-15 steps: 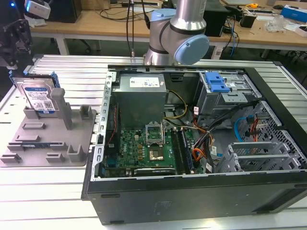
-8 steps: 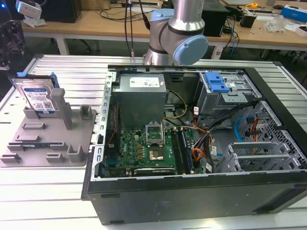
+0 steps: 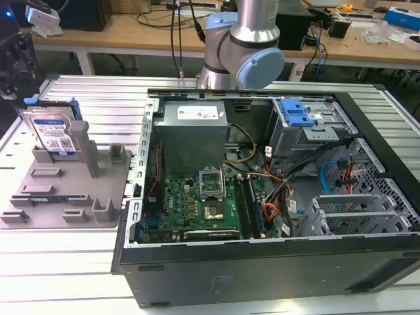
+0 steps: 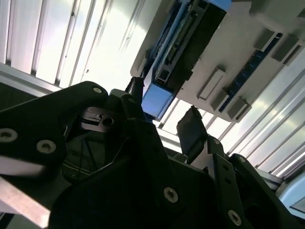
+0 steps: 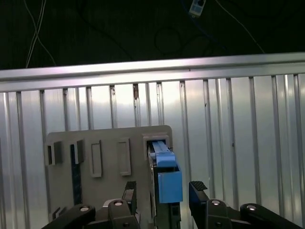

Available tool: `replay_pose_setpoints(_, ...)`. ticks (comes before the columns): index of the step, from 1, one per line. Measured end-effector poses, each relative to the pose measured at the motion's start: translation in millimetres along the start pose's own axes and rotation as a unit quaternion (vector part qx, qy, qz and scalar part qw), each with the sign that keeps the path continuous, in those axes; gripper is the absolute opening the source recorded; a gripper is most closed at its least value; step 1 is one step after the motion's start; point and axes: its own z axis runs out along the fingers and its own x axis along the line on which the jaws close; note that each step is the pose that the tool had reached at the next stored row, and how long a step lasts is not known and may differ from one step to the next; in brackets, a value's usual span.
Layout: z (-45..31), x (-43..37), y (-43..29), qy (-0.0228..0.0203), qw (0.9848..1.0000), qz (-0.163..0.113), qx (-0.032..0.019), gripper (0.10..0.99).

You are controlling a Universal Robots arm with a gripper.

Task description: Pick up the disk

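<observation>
My gripper lowers next, then closes on the disk, since its fingers hang above the disk's blue-railed top edge (image 3: 54,102) and closing now would miss it.
The disk (image 3: 55,134) stands on edge in a slot at the back of the grey fixture (image 3: 65,197), at the exterior view's left, its white-and-blue label facing the camera. Both wrist views look down on its blue-railed top edge (image 5: 167,179) (image 4: 157,100). My gripper (image 5: 163,188) (image 4: 164,112) is open and hangs just above that edge, one black finger (image 5: 129,188) on each side, with a gap between pads and disk. In the exterior view the dark gripper (image 3: 16,72) sits at the far left, above and behind the disk.
An open computer case (image 3: 262,262) lies to the exterior view's right of the fixture, with a blue-handled drive bay (image 3: 295,113) at its back. The arm's base (image 3: 243,39) stands behind it. Fixture posts (image 3: 88,147) rise beside the disk. Everything rests on a slatted metal table (image 3: 59,262).
</observation>
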Motion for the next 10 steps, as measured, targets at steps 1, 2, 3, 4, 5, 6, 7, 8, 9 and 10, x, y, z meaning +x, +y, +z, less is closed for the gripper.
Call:
replay_pose_setpoints(1, 1.8, -0.1, 0.0, 0.0000, 1.0000, 0.000, 0.0000, 0.557)
replay_pose_setpoints(2, 4.2, -0.3, -0.1, 0.0001, 1.0000, 0.000, 0.0000, 0.557)
replay_pose_setpoints(3, 6.0, -0.6, -0.1, 0.0001, 1.0000, 0.000, 0.0001, 0.557)
replay_pose_setpoints(4, 7.2, -0.8, -0.1, 0.0003, 1.0000, 0.000, 0.0000, 0.557)
replay_pose_setpoints(5, 8.8, -1.1, -0.1, 0.0005, 1.0000, 0.000, 0.0000, 0.557)
replay_pose_setpoints(6, 10.1, -1.3, -0.1, 0.0006, 1.0000, 0.000, 0.0001, 0.557)
replay_pose_setpoints(7, 12.5, -1.7, -0.2, 0.0009, 1.0000, 0.000, 0.0001, 0.557)
replay_pose_setpoints(8, 13.6, -1.7, -0.2, 0.0010, 1.0000, 0.000, 0.0001, 0.557)
replay_pose_setpoints(9, 14.8, -1.7, -0.2, 0.0011, 1.0000, 0.000, 0.0001, 0.557)
replay_pose_setpoints(10, 15.7, -1.7, -0.2, 0.0012, 1.0000, 0.000, 0.0001, 0.557)
